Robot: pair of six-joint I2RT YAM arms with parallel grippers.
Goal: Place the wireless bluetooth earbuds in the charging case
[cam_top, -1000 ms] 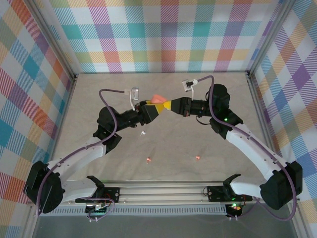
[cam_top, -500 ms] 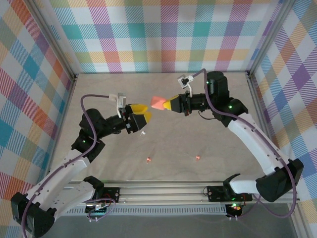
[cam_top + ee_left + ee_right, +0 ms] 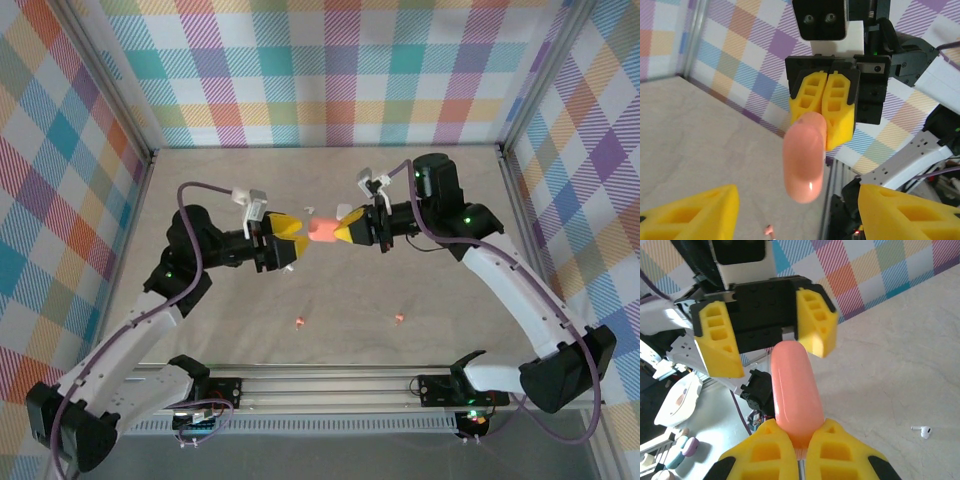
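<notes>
My left gripper will take hold of the closed charging case by its loose end (image 3: 316, 230) (image 3: 803, 170), so the end with the lid stays free to open for putting the earbuds in.
A coral-pink charging case (image 3: 322, 230) hangs closed above the table, and my right gripper (image 3: 342, 229) is shut on one end of it. In the right wrist view the case (image 3: 794, 385) sticks out from my right gripper (image 3: 800, 436) toward the left gripper (image 3: 767, 332). My left gripper (image 3: 295, 237) faces it, open, and its fingers stand wide either side of the case's free end (image 3: 804, 160) without touching. Two pink earbuds (image 3: 300, 322) (image 3: 399, 317) lie on the table nearer the arm bases. A white earbud (image 3: 924, 431) lies on the table surface.
The beige table (image 3: 450, 290) is boxed in by plaid walls (image 3: 330, 70) on three sides. A metal rail (image 3: 330, 385) with the arm bases runs along the near edge. One pink earbud (image 3: 769, 230) lies below the left gripper.
The left gripper drew back left from the case, then came toward it again with its jaws open. The right gripper kept hold of the case and brought it slightly nearer.
</notes>
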